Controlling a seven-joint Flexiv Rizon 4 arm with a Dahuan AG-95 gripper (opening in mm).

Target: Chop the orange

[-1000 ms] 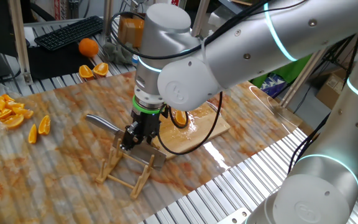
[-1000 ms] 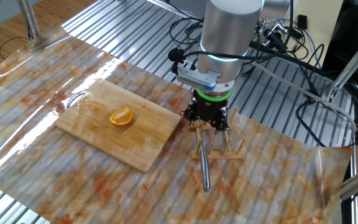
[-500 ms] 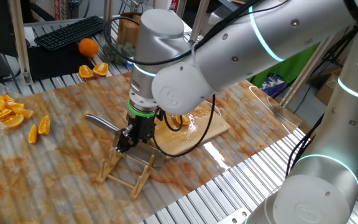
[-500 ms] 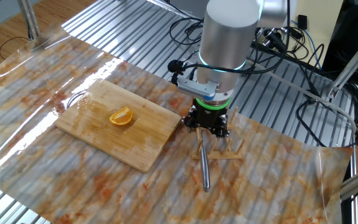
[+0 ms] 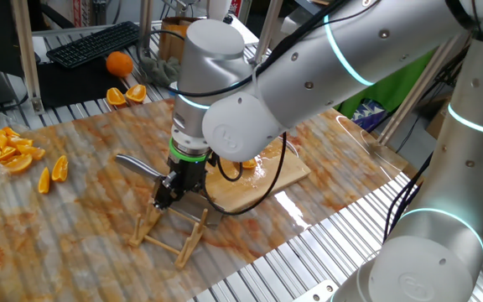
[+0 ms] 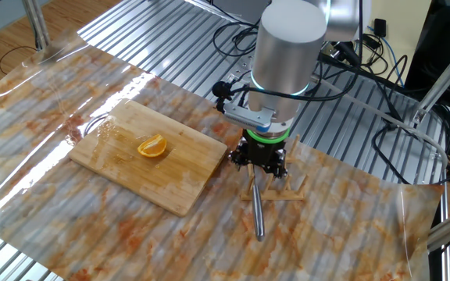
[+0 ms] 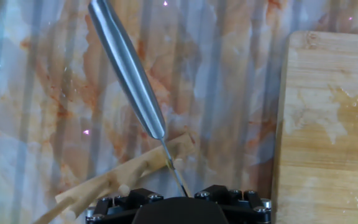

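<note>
The gripper grabs the steel knife by the blade's end beside its handle (image 7: pixel 171 163) next, to chop the orange.
The orange (image 6: pixel 152 147), a small crescent-shaped piece, lies on the wooden board (image 6: pixel 123 168). In one fixed view the arm hides most of it. A knife rests on a wooden rack (image 6: pixel 276 187), its steel handle (image 7: pixel 129 74) pointing away from the board (image 7: pixel 328 124). My gripper (image 6: pixel 260 158) hangs low over the rack, right of the board. It is open, its jaws standing wide either side of the thin blade. In the hand view the blade runs down between the fingers of the gripper (image 7: pixel 178 193). I cannot tell whether they touch it.
A heap of orange wedges (image 5: pixel 7 149) and two loose wedges (image 5: pixel 51 174) lie at the table's left. A whole orange (image 5: pixel 119 63), cut halves (image 5: pixel 126 95) and a keyboard (image 5: pixel 95 42) sit behind. Cables (image 6: pixel 366 70) trail over the ribbed metal past the rack.
My gripper has slid a little along the knife toward its handle and sunk slightly over the rack. The jaws keep the same width. Knife, board and orange have not moved.
</note>
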